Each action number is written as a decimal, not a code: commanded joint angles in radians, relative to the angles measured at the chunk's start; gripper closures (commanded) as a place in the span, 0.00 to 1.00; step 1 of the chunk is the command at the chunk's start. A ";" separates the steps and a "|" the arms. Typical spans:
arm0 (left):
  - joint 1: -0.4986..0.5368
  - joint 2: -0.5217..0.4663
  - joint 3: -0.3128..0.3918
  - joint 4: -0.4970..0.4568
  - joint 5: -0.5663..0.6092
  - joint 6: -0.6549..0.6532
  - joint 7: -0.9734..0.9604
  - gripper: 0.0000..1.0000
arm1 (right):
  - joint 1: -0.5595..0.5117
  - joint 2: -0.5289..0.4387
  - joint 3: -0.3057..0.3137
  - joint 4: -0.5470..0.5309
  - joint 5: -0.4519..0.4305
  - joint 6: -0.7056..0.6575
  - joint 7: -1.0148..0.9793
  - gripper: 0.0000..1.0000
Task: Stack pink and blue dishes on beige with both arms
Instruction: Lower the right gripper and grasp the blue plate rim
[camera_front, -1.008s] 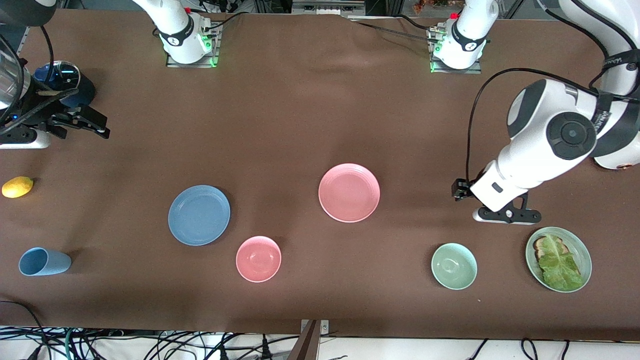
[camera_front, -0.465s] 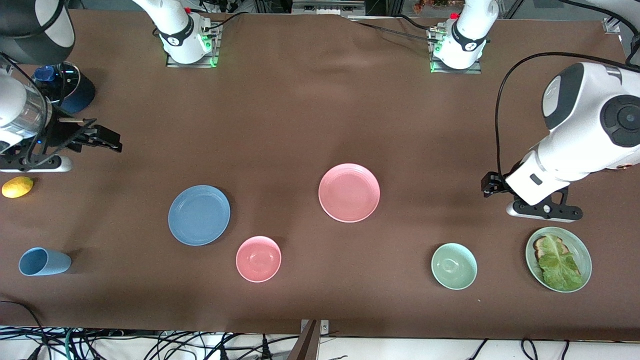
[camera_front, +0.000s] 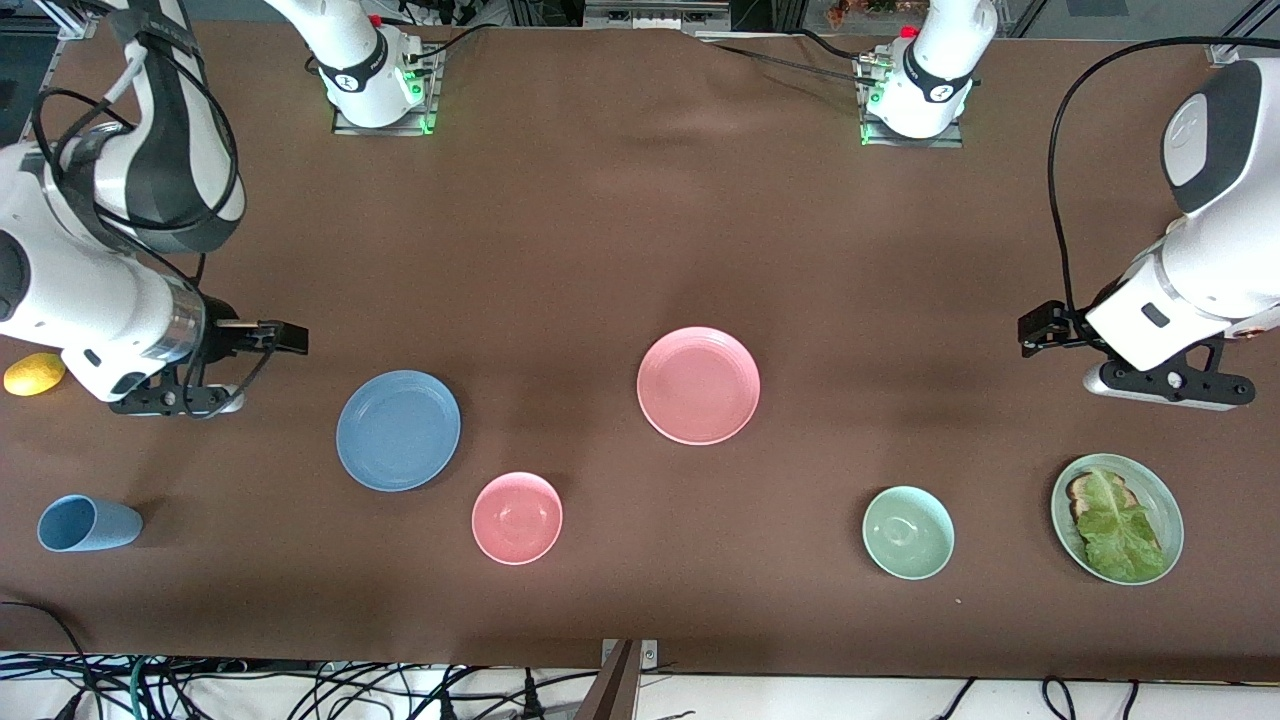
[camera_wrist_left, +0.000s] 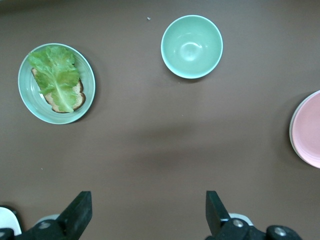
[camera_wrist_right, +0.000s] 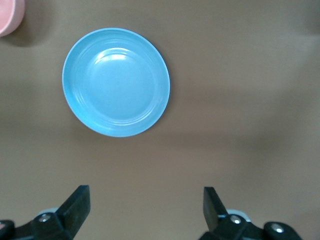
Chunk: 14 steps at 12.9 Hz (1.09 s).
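Observation:
I will next pick up the blue plate by its thin rim (camera_front: 351, 395) (camera_wrist_right: 157, 115) with my right gripper to stack it, since the plate's round side is wider than my open fingers.
The matte blue plate (camera_front: 398, 430) lies flat on the brown table toward the right arm's end, and it also shows in the right wrist view (camera_wrist_right: 116, 82). At the table's middle lies the pale pink plate (camera_front: 698, 385), with its edge in the left wrist view (camera_wrist_left: 307, 130). No beige plate shows in any view. My right gripper (camera_front: 272, 338) (camera_wrist_right: 145, 207) hangs open and empty beside the blue plate, apart from it. My left gripper (camera_front: 1040, 330) (camera_wrist_left: 147, 210) is open and empty over bare table, above the lettuce plate's area.
A pink bowl (camera_front: 517, 517) sits nearer the camera between the two plates. A green bowl (camera_front: 908, 532) and a pale green plate (camera_front: 1058, 508) with lettuce and bread lie toward the left arm's end. A blue cup (camera_front: 88, 523) and a lemon (camera_front: 33, 373) lie at the right arm's end.
The right arm swung down and in, bringing its gripper close to the blue plate. The left arm drew back toward its own end of the table. No dish moved.

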 joint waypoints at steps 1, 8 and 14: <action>0.016 -0.034 0.005 -0.013 -0.044 -0.054 0.020 0.00 | -0.007 0.057 -0.002 -0.020 0.001 0.070 -0.021 0.00; -0.016 -0.169 0.002 -0.103 -0.043 -0.130 -0.091 0.00 | -0.007 0.200 -0.021 -0.056 -0.006 0.356 -0.085 0.00; -0.016 -0.167 0.008 -0.124 -0.046 -0.100 -0.031 0.00 | -0.010 0.315 -0.021 -0.048 0.008 0.524 -0.128 0.05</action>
